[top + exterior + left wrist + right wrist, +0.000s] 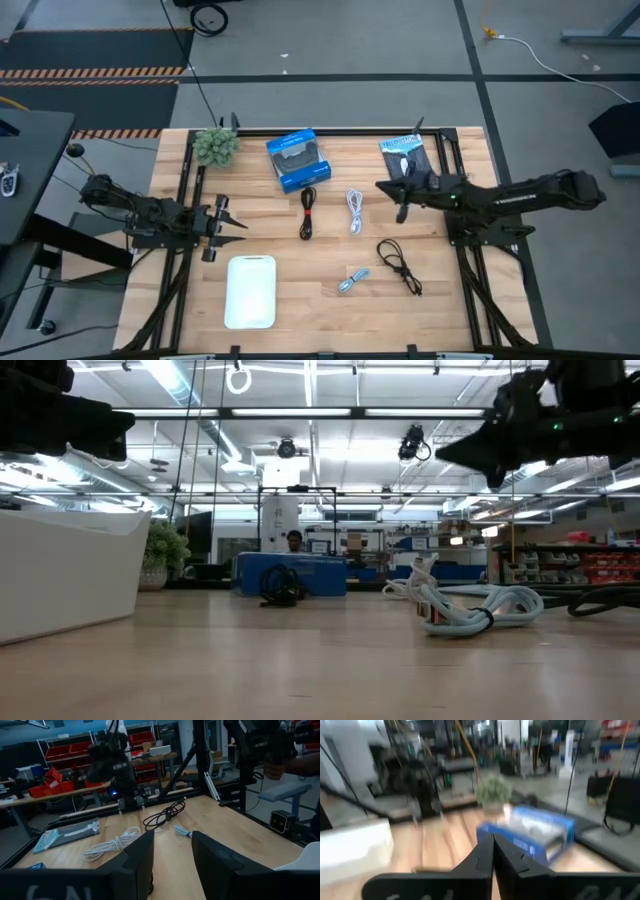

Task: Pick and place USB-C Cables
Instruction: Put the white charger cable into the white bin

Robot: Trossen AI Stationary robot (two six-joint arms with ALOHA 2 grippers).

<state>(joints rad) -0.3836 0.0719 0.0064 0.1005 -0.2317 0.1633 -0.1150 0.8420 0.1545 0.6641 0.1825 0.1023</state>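
The white USB-C cable needs to go in the tray point(250, 292), so my right gripper should grab the cable by its wrapped middle point(355, 211) next.
Four cables lie on the wooden table, untouched. The black-with-red cable point(308, 212) and the white cable point(355, 210) are mid-table. The black cable point(398, 265) and the light blue-grey cable point(352, 281) lie nearer the front. My left gripper point(228, 228) is open, hovering left of the cables above the tray's far end. Its wrist view shows the white cable point(110, 845), black cable point(165, 815) and blue-grey cable point(182, 831) ahead of it. My right gripper point(385, 190) is shut, raised off the table right of the white cable and pointing left point(493, 851).
A white tray point(250, 290) sits at the front left. A blue box point(298, 160), a black-and-white flat packet point(405, 155) and a small plant point(215, 145) stand along the far edge. Black frame rails run down both table sides.
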